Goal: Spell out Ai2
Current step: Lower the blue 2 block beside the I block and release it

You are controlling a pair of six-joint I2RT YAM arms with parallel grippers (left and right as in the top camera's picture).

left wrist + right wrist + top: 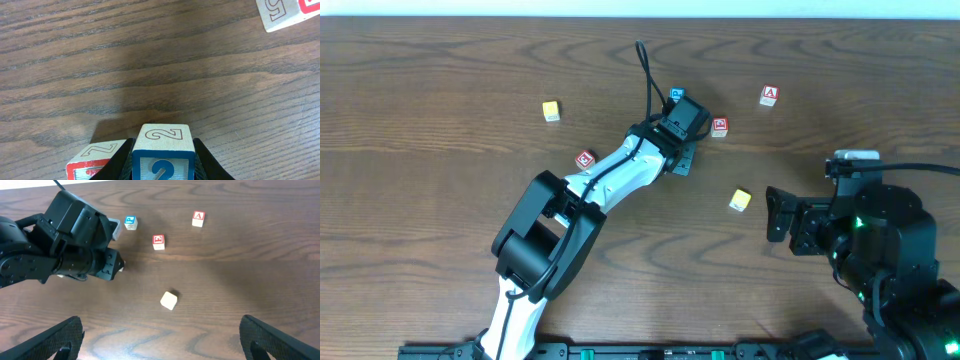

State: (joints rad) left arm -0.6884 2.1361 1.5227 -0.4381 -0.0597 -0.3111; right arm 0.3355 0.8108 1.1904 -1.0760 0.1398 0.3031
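Observation:
The blue block is level and low over empty table beside the red block, so it would land flat. My left gripper should open now.
My left gripper (162,167) is shut on a blue block marked "2" (163,150), low over the table. A red block with a "Z" (95,160) sits right beside its left finger. In the overhead view the left gripper (682,160) hides both blocks. The "A" block (770,95) lies at the back right, and it also shows in the right wrist view (198,218). My right gripper (160,340) is open and empty at the right (775,215), with a yellow block (169,300) ahead of it.
A red block (719,126), a blue block (677,95), a second red block (585,159) and yellow blocks (551,110) (739,200) are scattered on the wooden table. A red block with a "5" (285,12) lies ahead of the left gripper.

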